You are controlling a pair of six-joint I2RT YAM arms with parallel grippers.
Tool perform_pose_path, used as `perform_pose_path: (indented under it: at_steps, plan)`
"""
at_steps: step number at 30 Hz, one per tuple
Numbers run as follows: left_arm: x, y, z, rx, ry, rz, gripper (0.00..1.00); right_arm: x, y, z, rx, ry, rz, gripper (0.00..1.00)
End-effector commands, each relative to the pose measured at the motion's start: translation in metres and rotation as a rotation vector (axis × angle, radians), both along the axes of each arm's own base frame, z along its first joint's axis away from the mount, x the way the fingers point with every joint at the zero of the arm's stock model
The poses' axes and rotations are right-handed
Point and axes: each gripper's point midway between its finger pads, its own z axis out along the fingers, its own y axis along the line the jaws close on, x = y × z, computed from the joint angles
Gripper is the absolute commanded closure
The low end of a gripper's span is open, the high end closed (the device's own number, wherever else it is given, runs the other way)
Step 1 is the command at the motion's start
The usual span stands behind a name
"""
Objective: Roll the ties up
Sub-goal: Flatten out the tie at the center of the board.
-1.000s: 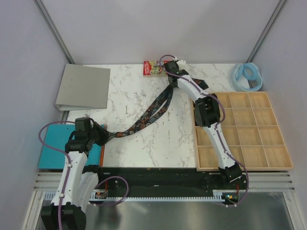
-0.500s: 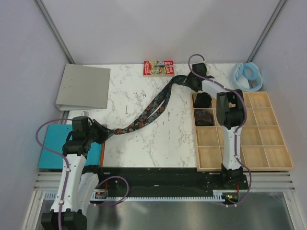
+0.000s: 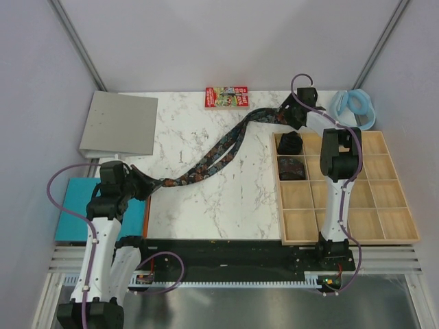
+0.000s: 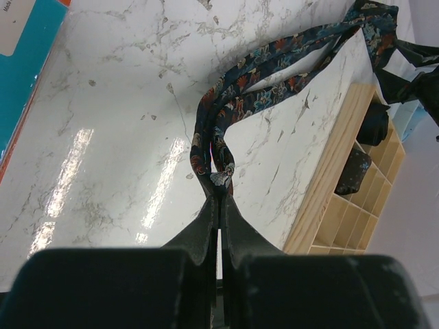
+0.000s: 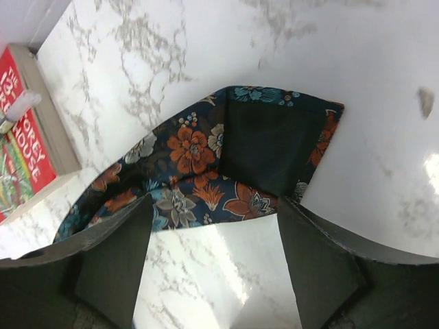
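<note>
The robot's right gripper next needs to grab the tie's folded wide far end (image 3: 291,112) (image 5: 236,161), opposite the left gripper, so that the tie is stretched straight for rolling.
A long dark floral tie (image 3: 219,151) lies doubled and stretched diagonally across the marble table. My left gripper (image 3: 145,185) is shut on its near end (image 4: 221,171), pinching the fabric between the fingertips. The wide far end (image 5: 226,161) lies folded flat on the marble, just ahead of my right gripper (image 5: 214,212). That gripper (image 3: 289,113) stands open by the tray's far left corner, with part of the tie's folded end between its fingertips. Two rolled ties (image 3: 290,142) (image 3: 293,168) sit in the tray's far left compartments, and also show in the left wrist view (image 4: 376,123).
The wooden compartment tray (image 3: 350,239) fills the right side. A red printed book (image 3: 226,96) lies at the back edge and a pale blue ring (image 3: 353,110) at the back right. A grey folder (image 3: 120,123) and a teal pad (image 3: 72,209) are on the left.
My right gripper moved rightward from the red book to the tie's wide end, which already lay by the tray's far corner. The left gripper stayed shut on the other end.
</note>
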Motion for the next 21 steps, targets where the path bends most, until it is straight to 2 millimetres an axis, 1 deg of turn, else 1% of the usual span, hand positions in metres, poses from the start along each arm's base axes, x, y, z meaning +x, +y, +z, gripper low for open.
perform_pose_path:
  at_steps: [1, 3, 4, 5, 7, 8, 11, 12, 16, 17, 21]
  plan:
    - [0.007, 0.007, 0.015, 0.049, -0.046, -0.003, 0.98, -0.009, -0.027, -0.022, -0.148, 0.118, 0.023, 0.20]
    - [0.008, 0.007, 0.015, 0.053, -0.045, 0.000, 0.98, -0.016, -0.033, -0.021, -0.191, 0.128, 0.019, 0.21]
    - [0.009, 0.007, 0.015, 0.056, -0.044, -0.003, 0.98, -0.023, -0.040, -0.025, -0.221, 0.146, 0.003, 0.21]
    - [0.009, 0.008, 0.014, 0.058, -0.041, -0.002, 0.98, -0.025, -0.043, -0.016, -0.244, 0.132, 0.005, 0.21]
    - [0.010, 0.008, 0.014, 0.061, -0.039, -0.004, 0.98, -0.027, -0.045, -0.010, -0.261, 0.119, 0.009, 0.21]
    - [0.010, 0.008, 0.013, 0.062, -0.039, -0.004, 0.98, -0.026, -0.046, -0.001, -0.274, 0.103, 0.016, 0.21]
    - [0.012, 0.009, 0.013, 0.065, -0.040, -0.003, 0.98, -0.022, -0.049, 0.011, -0.300, 0.080, 0.022, 0.21]
    - [0.012, 0.009, 0.014, 0.065, -0.040, -0.003, 0.98, -0.022, -0.051, 0.012, -0.310, 0.081, 0.021, 0.21]
    - [0.014, 0.009, 0.015, 0.067, -0.041, -0.004, 0.98, -0.022, -0.057, 0.030, -0.365, 0.055, 0.030, 0.20]
    - [0.014, 0.009, 0.014, 0.068, -0.040, -0.005, 0.98, -0.022, -0.061, 0.038, -0.387, 0.046, 0.022, 0.19]
    - [0.016, 0.010, 0.012, 0.070, -0.031, -0.009, 0.98, -0.020, -0.057, 0.052, -0.402, 0.018, 0.082, 0.15]
